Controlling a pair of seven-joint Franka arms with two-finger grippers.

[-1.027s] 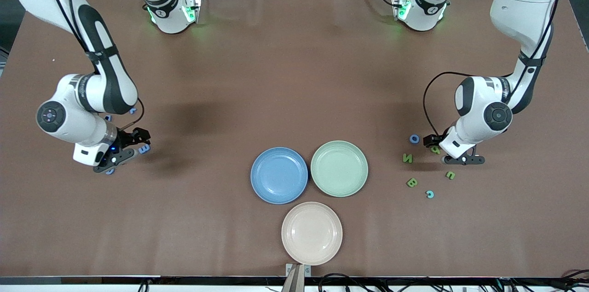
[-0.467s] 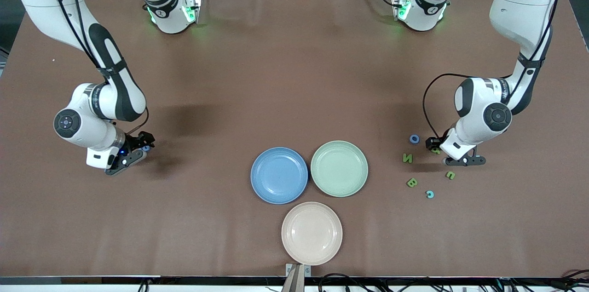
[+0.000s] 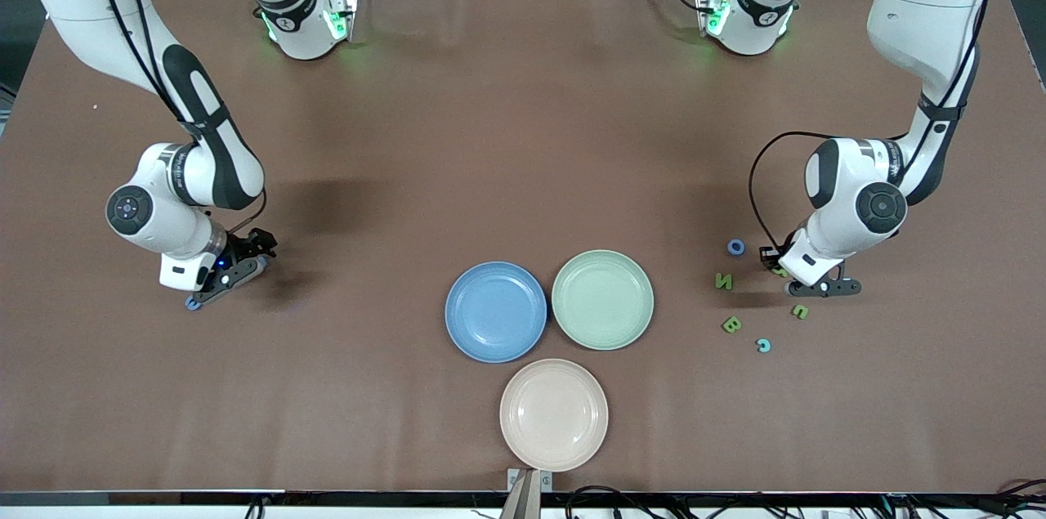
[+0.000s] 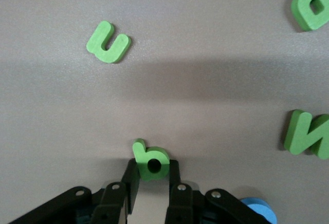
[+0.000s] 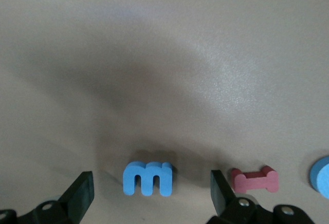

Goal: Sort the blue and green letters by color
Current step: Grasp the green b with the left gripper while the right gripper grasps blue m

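My right gripper will next grab the blue m by its outer legs, so that I can sort the m onto the blue plate (image 3: 496,312).
My left gripper (image 4: 152,166) is shut on a small green letter (image 4: 149,157) down at the table; in the front view this gripper (image 3: 782,270) is among the letters on the right. Around it lie a green u (image 4: 108,41), a green N (image 3: 724,281), a green B (image 3: 732,325), a blue ring (image 3: 736,247) and a blue c (image 3: 763,345). My right gripper (image 5: 151,183) is open and low over a blue m (image 5: 147,178), which lies between its fingers untouched. From the front, that gripper (image 3: 248,259) hides the m.
A blue plate (image 3: 496,311) and a green plate (image 3: 602,300) stand side by side mid-table, with a beige plate (image 3: 553,414) nearer the front camera. A red piece (image 5: 254,179) and another blue piece (image 5: 321,176) lie beside the blue m.
My left gripper has shut on the green letter. My right arm has lowered its open gripper over the blue m.
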